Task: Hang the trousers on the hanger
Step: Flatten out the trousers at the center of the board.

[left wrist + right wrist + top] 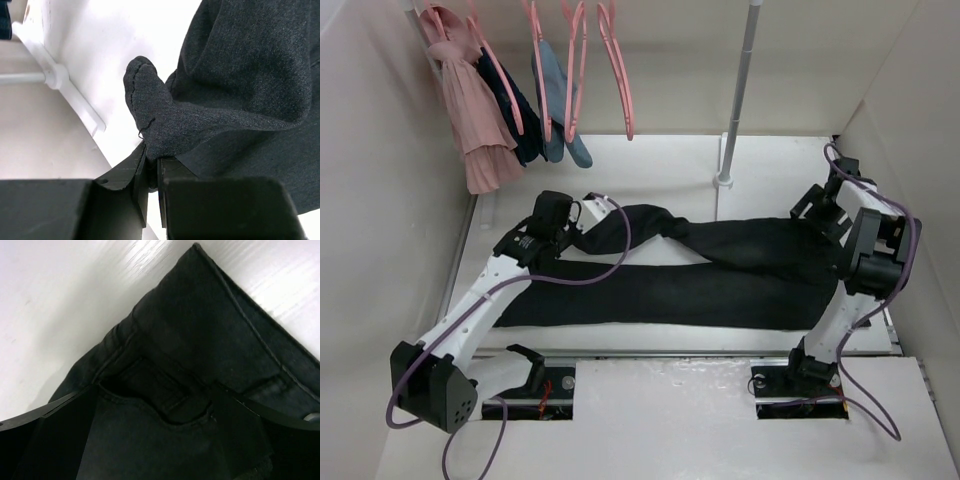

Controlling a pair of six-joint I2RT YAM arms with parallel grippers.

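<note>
My right gripper grabs the trousers' waist by the pocket next, opposite the held leg end, to fold the trousers lengthwise for hanging.
The black trousers (720,285) lie flat across the table, waist at the right and legs running left. My left gripper (578,228) is shut on a bunched fold of one leg end; the left wrist view shows the fabric (165,115) pinched between the jaws (151,161). My right gripper (818,212) hangs over the waist end, open. Its fingers (55,435) stand wide apart on either side of the waistband and pocket (180,395). Several pink hangers hang on the rail at the back; two empty ones (618,70) are side by side.
A pink garment (475,130), a dark navy one (520,120) and a blue-grey one (560,110) hang on other hangers at the back left. A grey pole (738,90) stands on the table behind the trousers. Walls close in on both sides.
</note>
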